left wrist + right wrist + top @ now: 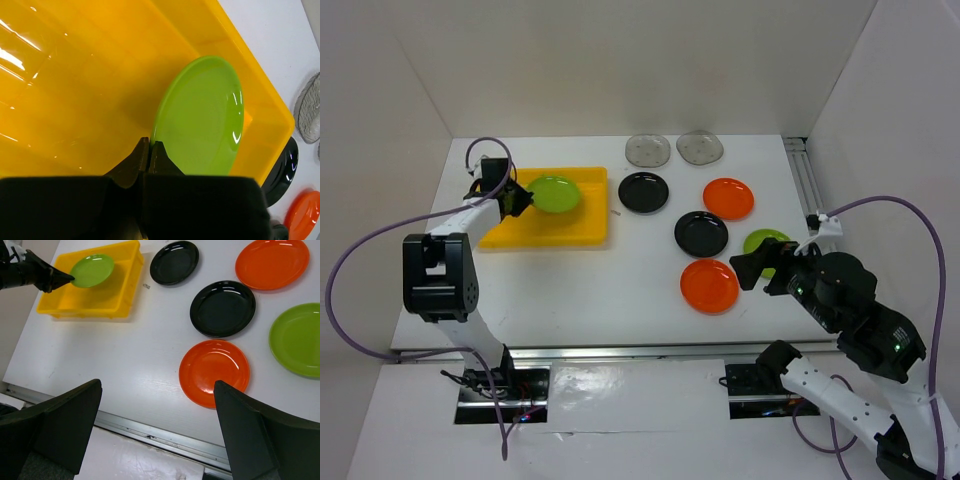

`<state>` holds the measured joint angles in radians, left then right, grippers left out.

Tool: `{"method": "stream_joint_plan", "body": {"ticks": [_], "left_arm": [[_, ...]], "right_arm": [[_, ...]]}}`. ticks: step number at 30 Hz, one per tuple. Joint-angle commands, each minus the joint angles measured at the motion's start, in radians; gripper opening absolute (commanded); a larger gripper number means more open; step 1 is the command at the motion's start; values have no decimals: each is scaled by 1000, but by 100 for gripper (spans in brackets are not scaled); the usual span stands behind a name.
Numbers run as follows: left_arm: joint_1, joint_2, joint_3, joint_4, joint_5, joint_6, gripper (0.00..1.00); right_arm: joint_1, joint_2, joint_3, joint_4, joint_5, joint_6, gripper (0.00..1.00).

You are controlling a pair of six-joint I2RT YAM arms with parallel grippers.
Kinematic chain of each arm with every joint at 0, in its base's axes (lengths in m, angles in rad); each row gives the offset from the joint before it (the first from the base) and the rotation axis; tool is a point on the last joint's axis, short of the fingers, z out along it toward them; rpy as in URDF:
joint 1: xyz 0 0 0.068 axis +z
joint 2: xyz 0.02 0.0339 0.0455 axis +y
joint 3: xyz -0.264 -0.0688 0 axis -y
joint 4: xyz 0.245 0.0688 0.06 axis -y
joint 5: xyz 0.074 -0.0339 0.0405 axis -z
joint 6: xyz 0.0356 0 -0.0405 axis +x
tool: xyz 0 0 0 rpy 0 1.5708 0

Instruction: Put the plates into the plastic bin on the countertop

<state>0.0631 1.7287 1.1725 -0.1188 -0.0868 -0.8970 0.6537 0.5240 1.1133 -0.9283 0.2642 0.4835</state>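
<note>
The lime green plate's whole outline is inside the bin's sides and the plate would land in the bin, so my left gripper releases the plate next.
My left gripper is shut on the rim of a lime green plate and holds it tilted over the yellow plastic bin. The left wrist view shows the fingers pinching that plate above the bin floor. On the white countertop lie two black plates, two orange plates, two clear plates and a second green plate. My right gripper is open and empty, hovering near the closer orange plate.
White walls bound the countertop on the left, back and right. A metal rail runs along the right edge and another along the near edge. The bin holds nothing else that I can see.
</note>
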Motion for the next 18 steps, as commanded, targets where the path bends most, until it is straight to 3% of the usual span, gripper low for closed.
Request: {"method": "stream_joint_plan", "body": {"ticks": [1, 4, 5, 7, 8, 9, 10, 14, 16, 18], "left_arm": [[17, 2, 21, 87, 36, -2, 0], [17, 29, 73, 48, 26, 9, 0], [17, 44, 73, 48, 25, 9, 4], [17, 45, 73, 34, 25, 9, 20], [17, 45, 73, 34, 25, 9, 41], [17, 45, 56, 34, 9, 0, 53], [17, 34, 29, 50, 9, 0, 59], [17, -15, -7, 67, 9, -20, 67], [17, -44, -7, 56, 9, -40, 79], [1, -124, -30, 76, 9, -40, 84]], "right_arm": [[-6, -10, -3, 29, -6, -17, 100], [-6, -10, -12, 29, -16, -8, 100], [-6, -10, -12, 29, -16, -8, 100], [-6, -10, -12, 29, -16, -8, 100], [-6, -10, -21, 29, -16, -8, 100], [-6, -10, -21, 29, -16, -8, 100], [-6, -10, -21, 29, -16, -8, 100], [-6, -1, -21, 29, -25, -8, 100], [-6, 10, -21, 39, -25, -8, 100], [-6, 19, -21, 39, -25, 1, 100]]}}
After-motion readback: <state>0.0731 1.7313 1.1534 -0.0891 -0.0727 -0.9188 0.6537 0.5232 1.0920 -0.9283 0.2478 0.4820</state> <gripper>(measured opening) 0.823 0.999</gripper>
